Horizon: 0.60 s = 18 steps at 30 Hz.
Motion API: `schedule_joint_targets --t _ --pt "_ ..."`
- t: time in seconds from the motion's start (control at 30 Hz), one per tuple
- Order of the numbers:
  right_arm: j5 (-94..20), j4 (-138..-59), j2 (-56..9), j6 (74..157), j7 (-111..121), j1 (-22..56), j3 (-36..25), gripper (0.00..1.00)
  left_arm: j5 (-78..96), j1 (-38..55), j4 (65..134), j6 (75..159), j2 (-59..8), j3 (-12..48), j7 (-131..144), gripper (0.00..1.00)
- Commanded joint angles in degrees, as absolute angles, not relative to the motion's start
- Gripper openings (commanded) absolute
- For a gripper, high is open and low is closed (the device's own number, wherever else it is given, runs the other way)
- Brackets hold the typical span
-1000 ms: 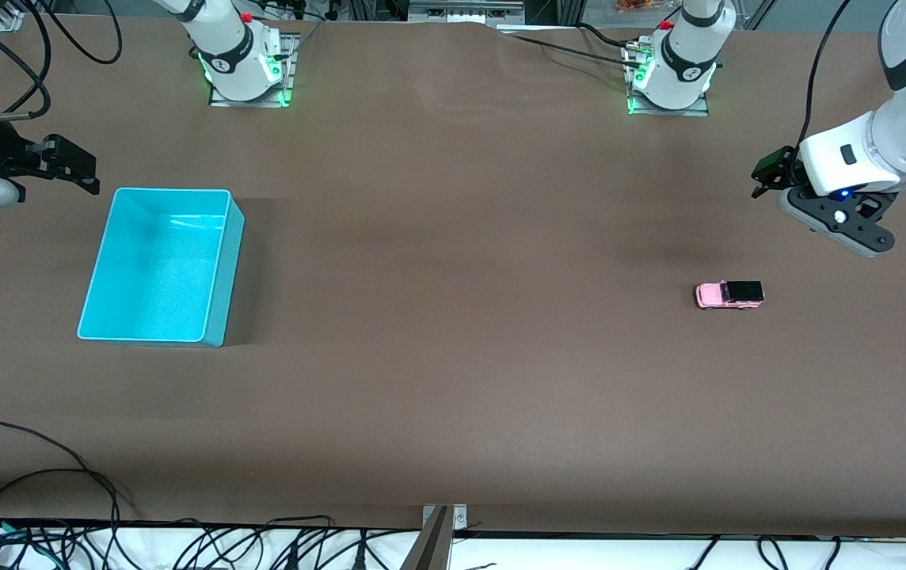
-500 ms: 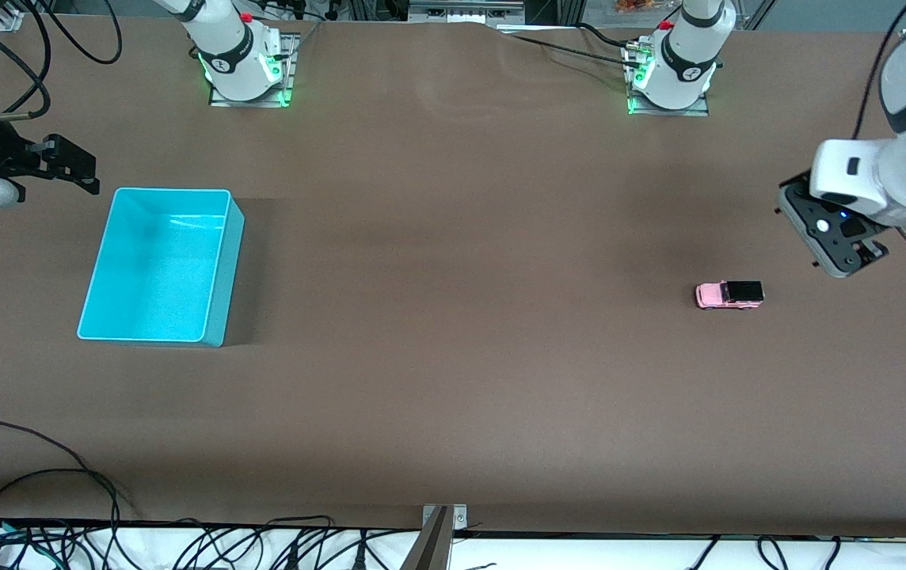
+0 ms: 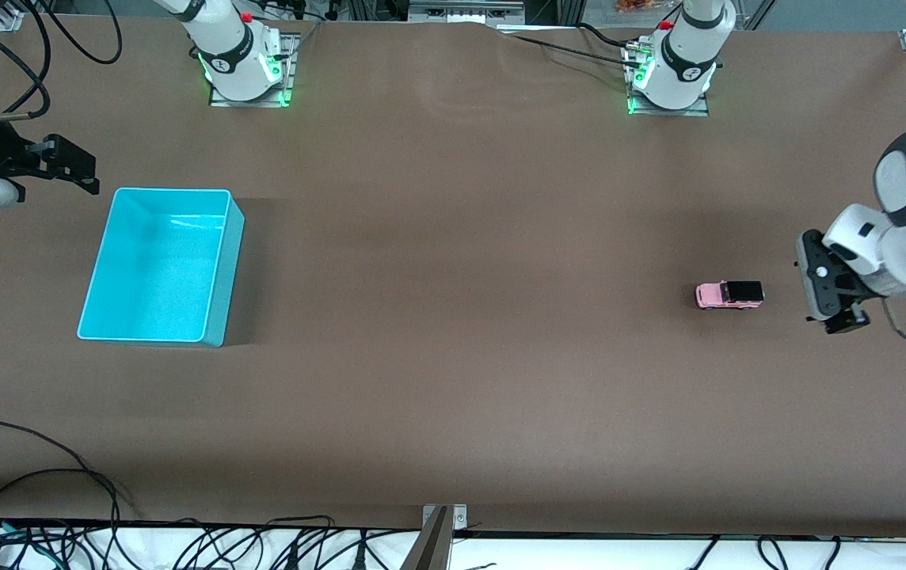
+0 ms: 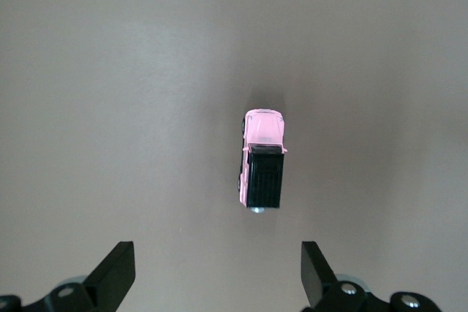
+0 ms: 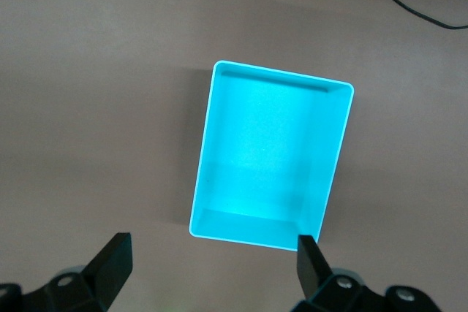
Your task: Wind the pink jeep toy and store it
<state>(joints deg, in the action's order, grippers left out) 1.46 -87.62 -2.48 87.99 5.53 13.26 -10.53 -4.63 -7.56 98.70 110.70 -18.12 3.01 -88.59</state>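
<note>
The left gripper should next grab the pink jeep toy by its black roof [image 3: 745,291], to wind it and store it in the turquoise bin [image 3: 219,261].
The pink jeep toy [image 3: 728,294], pink body with a black roof, stands on the brown table toward the left arm's end. It also shows in the left wrist view [image 4: 262,168]. My left gripper [image 3: 839,318] hangs over the table beside the jeep, toward the table's end. In the left wrist view it [image 4: 217,283] is open and empty, with the jeep ahead of its fingertips. My right gripper [image 3: 77,168] waits, open and empty [image 5: 212,268], over the table beside the turquoise bin [image 3: 219,261], which is empty [image 5: 333,158].
The two arm bases [image 3: 243,63] [image 3: 671,71] stand along the table's edge farthest from the front camera. Cables [image 3: 65,491] lie at the edge nearest to the camera. Bare brown table lies between the bin and the jeep.
My left arm has swung toward the front camera and turned its hand, coming level with the jeep. The jeep, the bin and my right arm have not moved.
</note>
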Motion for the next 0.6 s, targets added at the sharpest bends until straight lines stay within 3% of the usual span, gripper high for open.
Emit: schedule_joint_targets --t 0.0,0.3,0.57 --pt "0.7 -87.63 -2.2 87.71 6.33 12.83 -10.46 1.0 -7.03 -7.65 103.78 116.79 -18.98 3.43 -91.84 1.0" --pt "0.7 -87.63 -2.2 87.63 6.33 12.92 -10.46 1.0 -8.43 -7.82 119.25 134.63 -19.07 3.52 -92.89 1.0" --pt "0.7 -87.63 -2.2 87.63 6.33 12.92 -10.46 1.0 -8.7 -9.23 123.05 139.66 -20.21 3.52 -94.75 1.0"
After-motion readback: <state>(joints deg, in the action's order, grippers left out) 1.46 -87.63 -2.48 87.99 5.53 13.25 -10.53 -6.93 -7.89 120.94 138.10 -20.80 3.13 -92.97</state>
